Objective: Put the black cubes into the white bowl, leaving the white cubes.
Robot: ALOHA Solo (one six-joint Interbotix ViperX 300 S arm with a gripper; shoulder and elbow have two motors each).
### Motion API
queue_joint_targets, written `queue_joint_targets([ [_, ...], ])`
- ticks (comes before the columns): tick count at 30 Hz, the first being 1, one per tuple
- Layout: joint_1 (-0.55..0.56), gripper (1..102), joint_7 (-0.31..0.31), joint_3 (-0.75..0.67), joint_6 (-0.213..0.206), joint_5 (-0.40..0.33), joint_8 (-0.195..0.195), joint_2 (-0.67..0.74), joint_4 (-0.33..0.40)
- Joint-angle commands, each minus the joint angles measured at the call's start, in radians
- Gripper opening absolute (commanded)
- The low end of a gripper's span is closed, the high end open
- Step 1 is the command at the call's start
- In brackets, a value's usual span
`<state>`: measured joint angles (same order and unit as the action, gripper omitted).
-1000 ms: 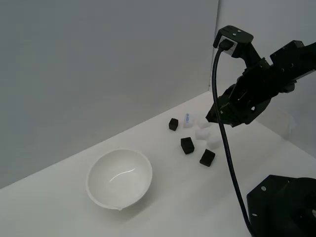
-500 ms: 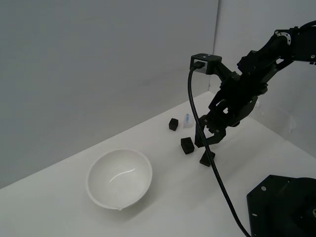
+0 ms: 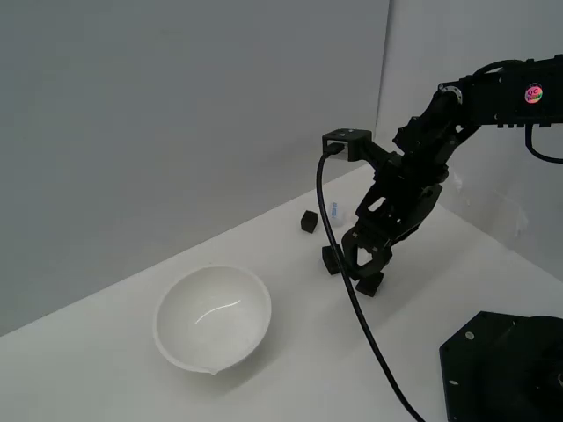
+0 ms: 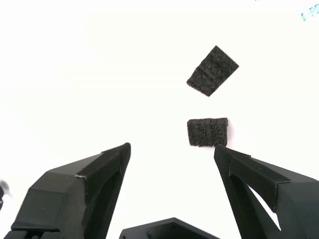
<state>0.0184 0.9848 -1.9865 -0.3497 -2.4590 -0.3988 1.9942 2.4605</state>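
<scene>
My gripper needs to fill the white bowl (image 3: 214, 318) with black cubes, so next it should grab the nearer black cube's opposite sides.
The white bowl (image 3: 214, 318) stands empty at the exterior view's left. One black cube (image 3: 308, 221) lies apart at the back. A second black cube (image 3: 331, 259) and a third (image 3: 370, 284) sit right at my gripper (image 3: 365, 264), which hovers low over them, open. In the wrist view two black cubes lie ahead of the open gripper (image 4: 172, 149): the nearer cube (image 4: 208, 132) is just off one fingertip (image 4: 224, 152), and the farther cube (image 4: 213, 71) sits beyond it. Nothing is between the fingers. A white cube with a blue mark (image 3: 334, 211) peeks out behind the arm.
The arm's black base (image 3: 501, 369) fills the near corner on the exterior view's right. A black cable (image 3: 352, 299) hangs from the wrist camera across the table. A grey wall (image 3: 176, 132) backs the white table (image 3: 106, 369).
The arm has swung down and toward the exterior view's left, from above the cubes to low over the two nearer black ones. It now hides most of the white cubes. No cube has moved.
</scene>
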Motion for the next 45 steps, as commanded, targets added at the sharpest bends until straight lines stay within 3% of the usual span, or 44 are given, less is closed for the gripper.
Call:
queue_joint_targets([
  [1,0.002,100,0.000,0.002,-0.009,-0.003,-0.005,-0.006,0.003],
  [16,0.000,100,-0.075,0.133,0.020,0.000,-0.038,-0.141,-0.003],
  [24,-0.040,100,-0.092,0.152,0.092,0.005,-0.038,-0.160,-0.005],
  [45,0.005,100,-0.132,0.245,0.063,0.002,-0.038,-0.253,-0.003],
])
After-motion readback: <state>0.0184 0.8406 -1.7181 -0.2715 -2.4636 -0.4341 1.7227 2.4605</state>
